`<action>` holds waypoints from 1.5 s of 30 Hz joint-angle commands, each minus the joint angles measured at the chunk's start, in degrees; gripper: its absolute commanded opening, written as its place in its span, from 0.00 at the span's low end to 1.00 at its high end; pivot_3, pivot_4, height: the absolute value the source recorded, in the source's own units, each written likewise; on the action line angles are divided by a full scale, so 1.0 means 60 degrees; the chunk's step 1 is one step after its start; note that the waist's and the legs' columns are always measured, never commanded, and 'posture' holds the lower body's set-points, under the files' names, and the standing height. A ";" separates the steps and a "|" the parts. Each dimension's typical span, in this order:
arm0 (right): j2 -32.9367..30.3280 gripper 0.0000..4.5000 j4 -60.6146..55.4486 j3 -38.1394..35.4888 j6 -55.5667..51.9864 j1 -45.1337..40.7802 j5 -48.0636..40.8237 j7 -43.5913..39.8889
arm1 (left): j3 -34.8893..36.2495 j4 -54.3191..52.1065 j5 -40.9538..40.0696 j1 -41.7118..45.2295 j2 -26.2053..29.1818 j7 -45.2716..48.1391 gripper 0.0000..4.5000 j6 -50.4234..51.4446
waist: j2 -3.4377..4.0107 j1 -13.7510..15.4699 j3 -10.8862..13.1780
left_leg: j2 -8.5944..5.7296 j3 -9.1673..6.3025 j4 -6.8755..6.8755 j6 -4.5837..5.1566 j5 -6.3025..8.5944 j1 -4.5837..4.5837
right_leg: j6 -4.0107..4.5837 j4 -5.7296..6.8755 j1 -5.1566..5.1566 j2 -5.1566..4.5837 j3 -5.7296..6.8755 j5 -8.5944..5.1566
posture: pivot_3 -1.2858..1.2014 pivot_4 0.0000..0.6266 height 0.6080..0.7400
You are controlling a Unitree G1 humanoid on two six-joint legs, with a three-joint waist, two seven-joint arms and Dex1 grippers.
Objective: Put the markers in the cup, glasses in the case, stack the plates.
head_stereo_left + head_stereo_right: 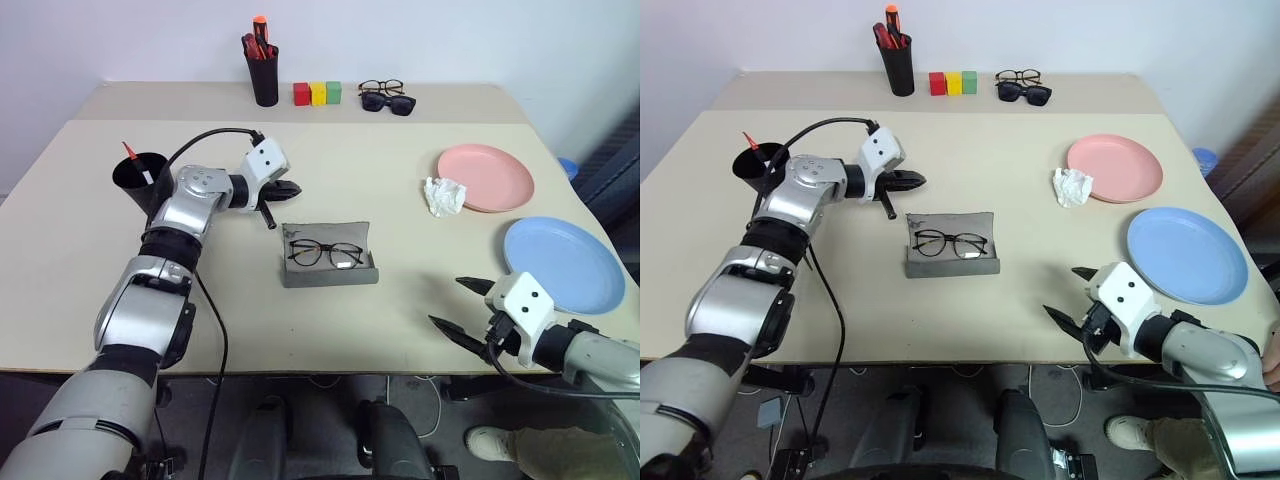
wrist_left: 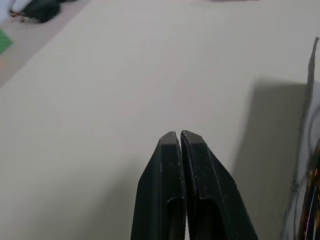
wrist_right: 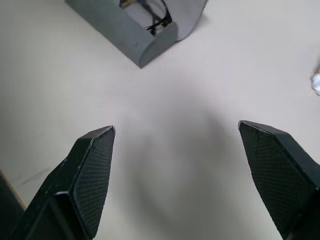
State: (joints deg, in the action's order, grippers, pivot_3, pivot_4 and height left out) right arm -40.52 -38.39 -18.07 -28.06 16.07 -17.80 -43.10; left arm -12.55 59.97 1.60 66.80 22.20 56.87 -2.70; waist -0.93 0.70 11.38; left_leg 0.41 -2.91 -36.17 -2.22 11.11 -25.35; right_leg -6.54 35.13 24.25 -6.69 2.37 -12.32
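The blue plate is far wider than the right gripper's open fingers, so the right gripper will next grab the plate by its thin raised rim (image 1: pixel 508 256).
A red marker (image 1: pixel 131 155) stands in the black cup (image 1: pixel 140 178) at the table's left. To the right of the cup, my left gripper (image 1: pixel 293 188) is shut on nothing, above the table and just behind and to the left of the case; its fingertips (image 2: pixel 172 137) touch each other. The grey case (image 1: pixel 330 270) lies open at mid-table with the wire-framed glasses (image 1: pixel 325 253) inside. The pink plate (image 1: pixel 487 177) and the blue plate (image 1: pixel 563 262) lie apart on the right. My right gripper (image 1: pixel 446 301) is open near the front edge, left of the blue plate.
A crumpled white tissue (image 1: pixel 443 195) lies against the pink plate's left rim. At the back stand a black pen holder (image 1: pixel 264 72) with markers, three coloured blocks (image 1: pixel 317 93), black sunglasses (image 1: pixel 388 103) and dark-framed spectacles (image 1: pixel 380 87).
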 commanded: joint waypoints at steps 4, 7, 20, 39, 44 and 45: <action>0.0371 0.90 -0.0195 -0.0086 0.0896 0.0229 0.0025 0.0233 | -0.0023 0.0869 0.0115 0.0555 -0.0219 0.2694 0.01 -0.0390 | -0.0001 0.0004 0.0001 | 0.0000 0.0002 0.0002 0.0000 0.0000 0.0000 | 0.0016 0.0001 0.0003 -0.0002 0.0000 -0.0007 | 0.52 0.24 1.00; 0.0445 0.90 -0.0040 -0.0080 0.1081 0.0258 0.0061 0.0325 | -0.0034 0.0100 -0.0229 0.0351 -0.0001 0.4901 0.01 0.0273 | -0.0002 0.0007 0.0001 | 0.0000 0.0002 -0.0002 0.0000 0.0000 -0.0004 | 0.0022 0.0000 0.0002 -0.0003 0.0000 -0.0007 | 0.52 0.24 1.00; 0.0743 0.90 0.1520 -0.0039 0.0439 -0.0956 0.0365 0.1634 | -0.1938 -0.6208 -0.1159 -0.2774 0.1298 0.5484 0.01 0.2780 | 0.0018 0.0012 -0.0012 | 0.0005 -0.0002 -0.0009 0.0000 0.0000 0.0001 | 0.0065 0.0006 -0.0006 -0.0003 -0.0007 0.0011 | 0.52 0.24 1.00; 0.0470 0.90 0.4491 -0.0244 -0.0687 -0.3134 0.1819 0.3855 | -0.1047 -0.7952 -0.1487 -0.2085 -0.1674 0.1133 0.99 0.4212 | 0.0027 -0.0061 -0.0014 | -0.0003 -0.0004 -0.0009 0.0004 -0.0002 0.0017 | 0.0038 0.0036 -0.0008 0.0002 -0.0013 0.0022 | 0.52 0.24 1.00; 0.0626 0.77 0.4748 -0.0163 -0.1151 -0.3276 0.1679 0.3785 | -0.1045 -0.7842 -0.1374 -0.1839 -0.1880 0.0672 1.00 0.4302 | 0.0027 -0.0001 -0.0014 | -0.0004 -0.0004 -0.0011 0.0004 -0.0003 0.0014 | 0.0041 0.0033 -0.0008 0.0002 -0.0016 0.0020 | 0.52 0.24 1.00; 0.0653 0.70 0.4786 -0.0152 -0.1222 -0.3308 0.1647 0.3769 | -0.1030 -0.7820 -0.1370 -0.1805 -0.1886 0.0628 1.00 0.4301 | 0.0027 0.0004 -0.0014 | -0.0004 -0.0003 -0.0011 0.0004 -0.0003 0.0013 | 0.0041 0.0032 -0.0008 0.0001 -0.0016 0.0020 | 0.52 0.24 1.00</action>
State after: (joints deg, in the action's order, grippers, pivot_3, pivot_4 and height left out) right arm -36.56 -9.34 -18.42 -34.90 -3.12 -7.56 -20.60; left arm -19.37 13.95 -6.68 54.34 11.11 61.36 23.26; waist -0.76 0.72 11.29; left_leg 0.38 -2.93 -36.24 -2.19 11.10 -25.27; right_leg -6.29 35.30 24.20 -6.68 2.27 -12.20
